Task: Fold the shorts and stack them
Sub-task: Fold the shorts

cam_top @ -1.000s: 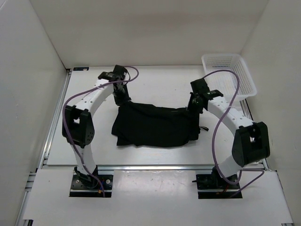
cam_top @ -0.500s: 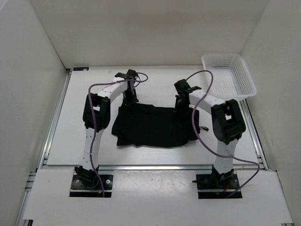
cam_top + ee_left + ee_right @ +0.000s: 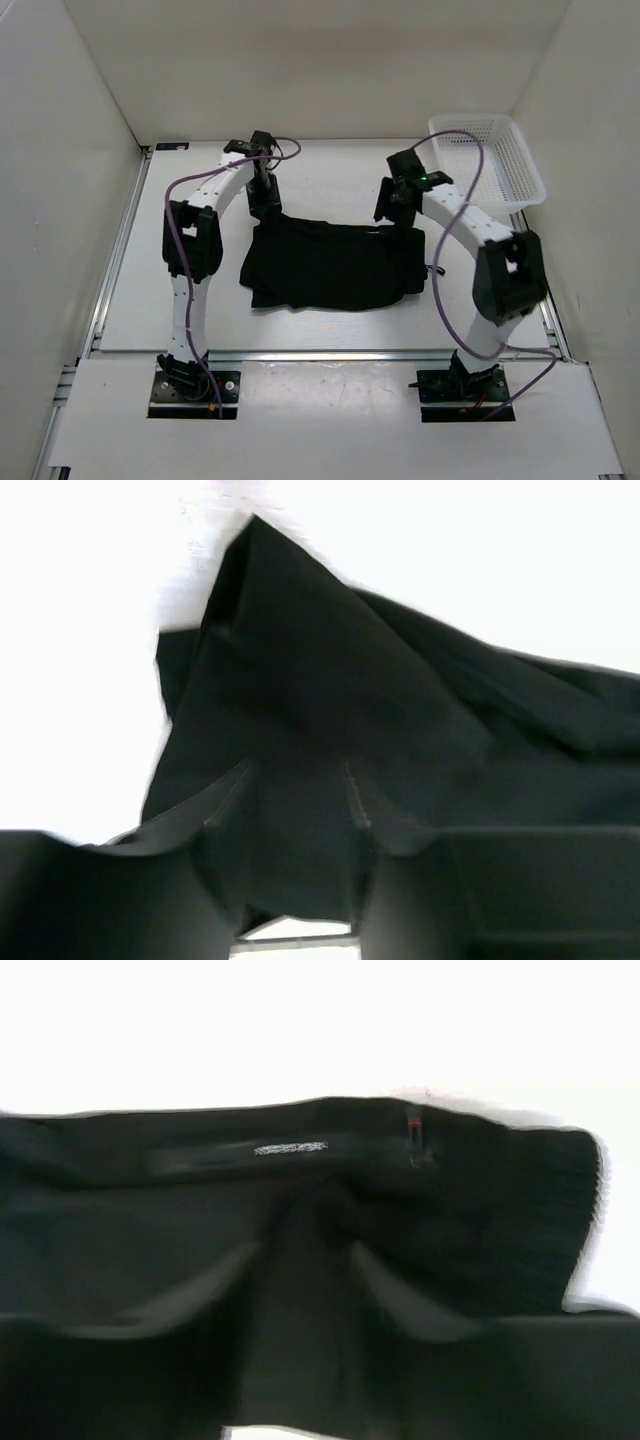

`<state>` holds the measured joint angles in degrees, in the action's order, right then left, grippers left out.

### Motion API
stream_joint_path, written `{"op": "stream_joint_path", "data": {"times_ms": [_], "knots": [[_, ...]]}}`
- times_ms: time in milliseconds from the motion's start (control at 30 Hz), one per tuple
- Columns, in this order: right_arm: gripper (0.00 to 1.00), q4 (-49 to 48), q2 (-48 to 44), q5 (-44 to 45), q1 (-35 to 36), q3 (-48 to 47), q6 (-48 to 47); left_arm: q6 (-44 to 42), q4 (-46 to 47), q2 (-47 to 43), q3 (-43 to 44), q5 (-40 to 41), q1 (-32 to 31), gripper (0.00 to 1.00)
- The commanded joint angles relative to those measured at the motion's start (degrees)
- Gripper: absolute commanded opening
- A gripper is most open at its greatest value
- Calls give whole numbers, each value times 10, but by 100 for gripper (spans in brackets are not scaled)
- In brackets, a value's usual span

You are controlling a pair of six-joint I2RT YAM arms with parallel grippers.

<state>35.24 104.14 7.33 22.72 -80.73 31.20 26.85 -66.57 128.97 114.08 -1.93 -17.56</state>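
My right gripper grips the shorts point(image 3: 330, 265) by the waistband edge point(image 3: 422, 257) beside the cord loop next, to straighten that end of the shorts for folding.
The black shorts point(image 3: 330, 265) lie folded in a wide rectangle in the middle of the table. My left gripper point(image 3: 263, 203) hangs over their far left corner, my right gripper point(image 3: 398, 205) over their far right corner. In the left wrist view the left gripper point(image 3: 297, 780) has its jaws apart, and the shorts point(image 3: 330, 680) rise in a loose peak beyond them. In the right wrist view the right gripper point(image 3: 305, 1255) is also spread above the leg of the shorts point(image 3: 150, 1190), which carries a small white logo point(image 3: 290, 1147). Neither gripper pinches the cloth.
A white mesh basket point(image 3: 490, 160) stands at the table's far right corner, close behind the right arm. A thin dark cord loop point(image 3: 435, 272) pokes out at the shorts' right side. White walls enclose the table point(image 3: 330, 180) on three sides.
Both grippers have opened and let go of the shorts' far edge, which now rests on the table. Both arms have shifted slightly away from the cloth towards the far side.
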Motion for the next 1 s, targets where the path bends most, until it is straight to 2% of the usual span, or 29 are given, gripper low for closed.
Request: {"op": "stream_joint_path", "data": {"times_ms": [0,67,100,267,300,400,533,700,833,933,967], "knots": [[63,21,-126,39,0,-10,-15,-7,-21,-130,34,11,1,50],[79,28,-160,39,-23,15,-15,-7,-21,-161,-11,11,8,67],[88,28,-192,28,-48,56,-9,-7,-11,-194,-33,11,16,67],[94,4,-274,-104,-146,209,-17,-7,35,-283,-201,-11,66,67],[98,-3,-295,-152,-174,254,-25,-7,47,-302,-220,-23,74,67],[100,-21,-308,-220,-218,303,-43,-7,60,-325,-266,-28,86,67],[100,-63,-291,-277,-254,360,-48,-7,60,-325,-278,-28,86,66],[97,-136,-202,-299,-254,360,-55,-1,65,-319,-283,-28,86,66],[84,-164,-132,-305,-254,360,-50,-1,71,-314,-288,-17,86,64],[77,-177,-124,-305,-254,360,-50,-1,71,-314,-309,-11,101,63],[71,-177,-124,-300,-240,360,-45,-1,77,-314,-315,-11,110,63]]}}
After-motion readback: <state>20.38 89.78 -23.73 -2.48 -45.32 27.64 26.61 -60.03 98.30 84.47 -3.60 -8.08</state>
